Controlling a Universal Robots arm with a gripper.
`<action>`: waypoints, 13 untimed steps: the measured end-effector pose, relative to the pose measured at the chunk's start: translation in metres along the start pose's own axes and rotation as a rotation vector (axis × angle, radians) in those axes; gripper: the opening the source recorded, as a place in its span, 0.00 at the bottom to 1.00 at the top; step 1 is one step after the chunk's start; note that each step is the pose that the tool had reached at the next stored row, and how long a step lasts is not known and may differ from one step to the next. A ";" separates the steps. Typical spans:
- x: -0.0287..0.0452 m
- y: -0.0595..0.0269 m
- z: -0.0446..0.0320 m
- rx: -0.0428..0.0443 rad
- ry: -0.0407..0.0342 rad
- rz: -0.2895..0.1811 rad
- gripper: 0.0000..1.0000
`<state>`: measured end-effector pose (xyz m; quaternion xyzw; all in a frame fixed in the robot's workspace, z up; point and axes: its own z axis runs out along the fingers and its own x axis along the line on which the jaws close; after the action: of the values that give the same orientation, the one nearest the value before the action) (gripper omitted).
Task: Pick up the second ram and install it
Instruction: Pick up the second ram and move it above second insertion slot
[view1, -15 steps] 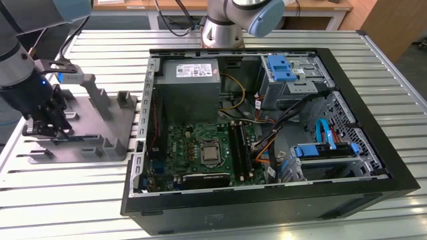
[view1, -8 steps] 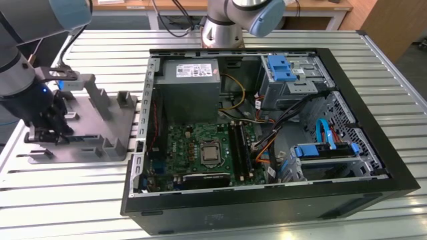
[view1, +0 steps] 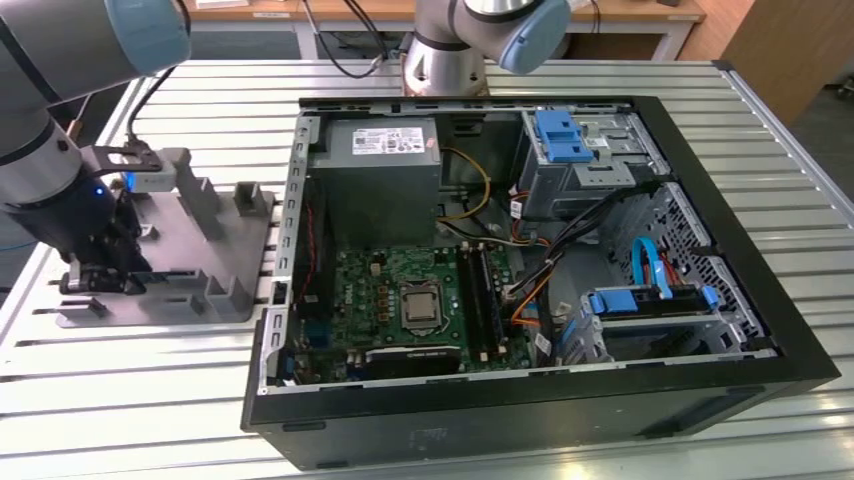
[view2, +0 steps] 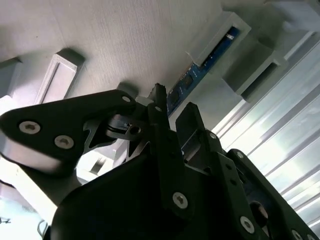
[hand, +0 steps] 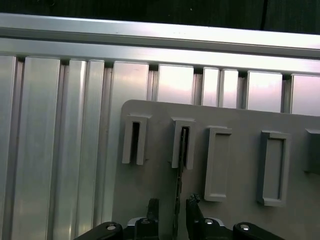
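Note:
My gripper is going to grab the ram by its top edge (hand: 176, 214) next, so the ram's contact edge stays free to go into the memory slot.
The second ram (view2: 202, 62), a thin blue board with black chips, stands on edge in a slot of the grey tray (view2: 125, 40). Seen edge-on in the first wrist view, the ram (hand: 178, 172) runs from its slot peg down between my fingers. My gripper (hand: 172, 206) is open, with one black finger on each side of the ram and a small gap to it on both sides. In the second wrist view my gripper (view2: 173, 109) sits over the ram's near end. In the exterior view my gripper (view1: 96, 275) is low over the tray (view1: 200, 265) at that view's left.
The open black computer case (view1: 747, 330) lies on the slatted aluminium table (view1: 134, 370), to the exterior view's right of the tray. Inside are the green motherboard (view1: 367, 295), black memory slots (view1: 481, 295), a grey power supply (view1: 380, 175), blue drive brackets (view1: 561, 135) and loose cables. Several upright pegs (view1: 247, 200) stand on the tray.

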<state>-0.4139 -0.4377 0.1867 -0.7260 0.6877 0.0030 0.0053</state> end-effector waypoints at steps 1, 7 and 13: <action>-0.0011 -0.0001 0.0002 -0.0001 0.0001 0.000 0.35; -0.0021 -0.0003 0.0003 -0.0001 -0.0001 0.000 0.35; -0.0021 -0.0004 0.0003 0.0000 -0.0001 0.000 0.28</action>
<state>-0.4136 -0.4356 0.1864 -0.7260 0.6876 0.0030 0.0054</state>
